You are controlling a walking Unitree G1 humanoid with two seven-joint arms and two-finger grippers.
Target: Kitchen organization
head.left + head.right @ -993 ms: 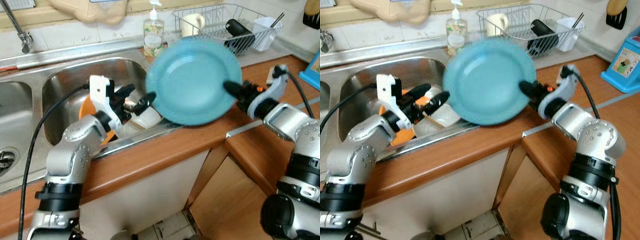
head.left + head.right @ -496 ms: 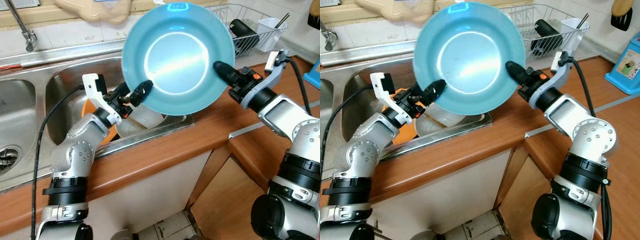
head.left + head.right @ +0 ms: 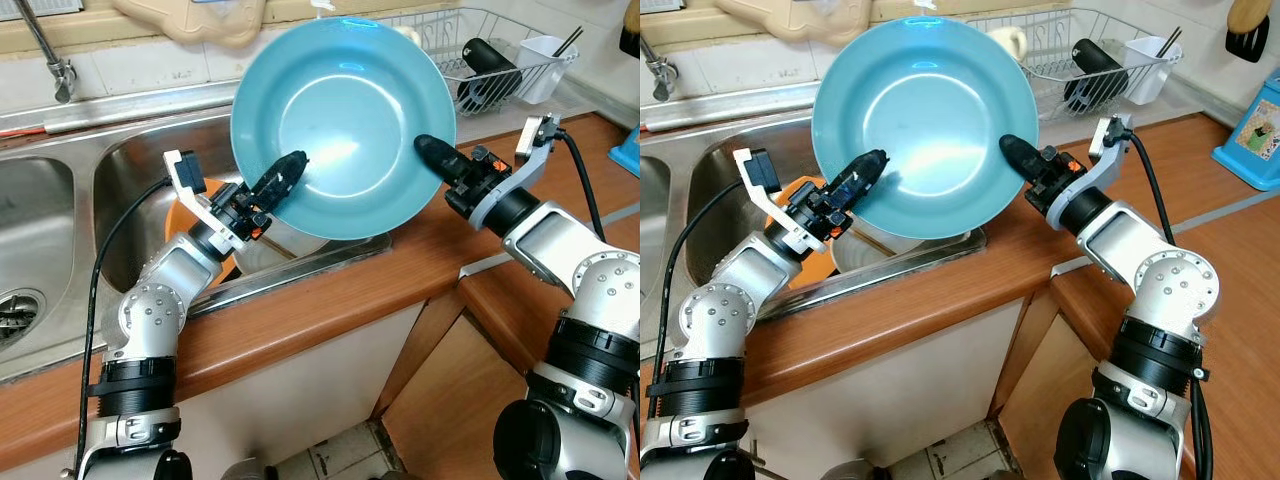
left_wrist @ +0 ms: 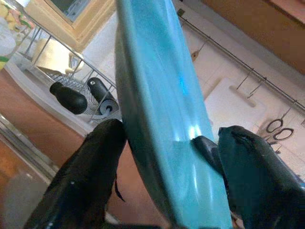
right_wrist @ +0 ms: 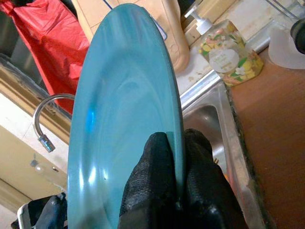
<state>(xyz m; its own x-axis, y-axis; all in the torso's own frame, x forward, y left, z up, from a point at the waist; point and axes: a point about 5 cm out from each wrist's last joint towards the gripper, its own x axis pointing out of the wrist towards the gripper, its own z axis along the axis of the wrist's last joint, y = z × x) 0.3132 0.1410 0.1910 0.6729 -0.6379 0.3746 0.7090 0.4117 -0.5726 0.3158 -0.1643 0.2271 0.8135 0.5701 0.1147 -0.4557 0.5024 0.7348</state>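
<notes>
My left gripper should next grab the blue plate by its thin lower rim, because the plate's broad round side (image 3: 345,125) is far wider than the open fingers.
A round blue plate (image 3: 345,120) is held up on edge over the right sink basin (image 3: 130,165) and the counter's edge, its hollow face toward me. My right gripper (image 3: 425,150) is shut on the plate's right rim; in the right wrist view its fingers (image 5: 157,176) pinch that rim. My left gripper (image 3: 290,168) is at the plate's lower left rim, open around it. One finger lies across the plate's face and the other sits behind it. In the left wrist view the plate (image 4: 162,109) stands between the two spread fingers (image 4: 90,181).
An orange dish (image 3: 183,215) and a white bowl (image 3: 290,238) lie in the basin below the plate. A wire drying rack (image 3: 505,60) with a black bottle and a white cup stands behind the right arm. A soap bottle (image 5: 228,59) and a faucet (image 3: 45,50) stand along the back.
The plate has been tipped up from slanted to nearly upright and carried left. My left gripper has shifted only a little above the basin, and its fingers now straddle the plate's rim.
</notes>
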